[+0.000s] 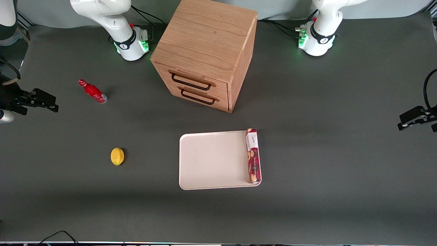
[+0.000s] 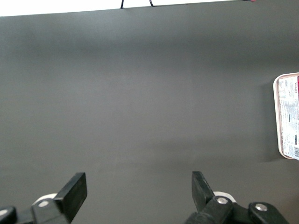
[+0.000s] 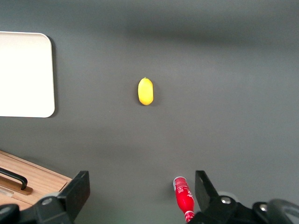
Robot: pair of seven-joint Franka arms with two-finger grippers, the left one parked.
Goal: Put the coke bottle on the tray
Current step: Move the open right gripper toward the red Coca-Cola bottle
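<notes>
To place the coke bottle on the tray (image 1: 211,160), my right gripper should next grab the bottle (image 1: 93,91) by its capped neck.
The coke bottle (image 1: 93,91), slim and red with a red cap, rests on the dark table toward the working arm's end, apart from everything else. In the right wrist view the coke bottle (image 3: 183,198) shows close beside one finger. My right gripper (image 1: 47,102) hangs above the table at the working arm's end, a little nearer the front camera than the bottle. The gripper (image 3: 140,196) is open and empty. The cream-white tray (image 1: 211,160) lies flat in front of the drawer cabinet, nearer the front camera. It also shows in the right wrist view (image 3: 23,74).
A red cookie box (image 1: 253,155) lies along the tray's edge toward the parked arm. A yellow lemon (image 1: 117,156) sits on the table between the bottle and the tray, nearer the front camera, also in the right wrist view (image 3: 145,91). A wooden two-drawer cabinet (image 1: 205,51) stands mid-table.
</notes>
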